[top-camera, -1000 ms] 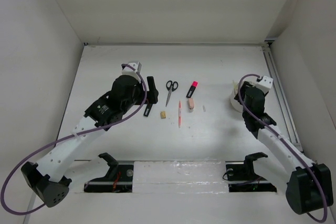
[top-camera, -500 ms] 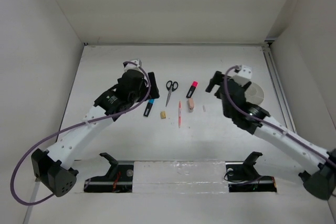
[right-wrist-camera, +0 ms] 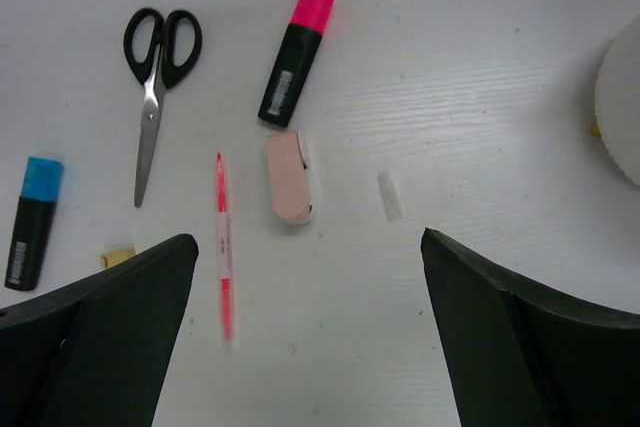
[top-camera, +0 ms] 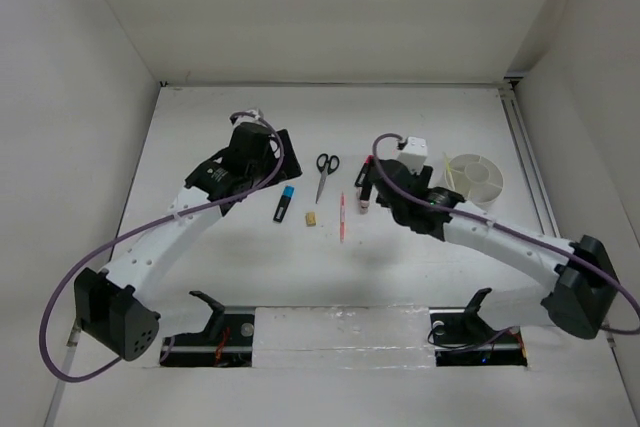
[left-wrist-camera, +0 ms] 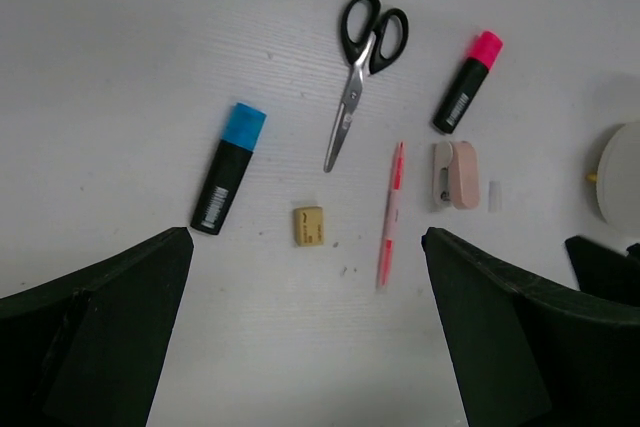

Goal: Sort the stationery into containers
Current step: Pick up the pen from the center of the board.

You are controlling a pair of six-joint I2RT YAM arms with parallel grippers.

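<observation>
Next, my right gripper grabs the thin red pen by its pale middle [top-camera: 342, 216] [right-wrist-camera: 224, 245], leaving the pen's tip free for the clear cap.
The stationery lies in a loose row mid-table: black-handled scissors [top-camera: 327, 173], a blue-capped marker [top-camera: 285, 205], a tan eraser [top-camera: 312, 218], a thin red pen [top-camera: 342, 217] and a pink stapler [top-camera: 364, 197]. The pink-capped marker [right-wrist-camera: 295, 57] is partly under my right arm in the top view. A pale yellow stick [top-camera: 452, 175] lies in the round white divided tub [top-camera: 490, 190] at the right. My left gripper [left-wrist-camera: 308, 277] is open and empty, high above the tan eraser [left-wrist-camera: 309, 226]. My right gripper [right-wrist-camera: 308, 267] is open and empty, above the pink stapler [right-wrist-camera: 290, 177].
A small clear cap [right-wrist-camera: 389, 195] lies right of the pink stapler. White walls close in the table at the back and both sides. A metal rail [top-camera: 535, 187] runs along the right edge beyond the tub.
My right arm has swung left from over the tub to above the pink stapler, uncovering the tub. My left arm has moved slightly toward the back, uncovering the cap of the blue-capped marker.
</observation>
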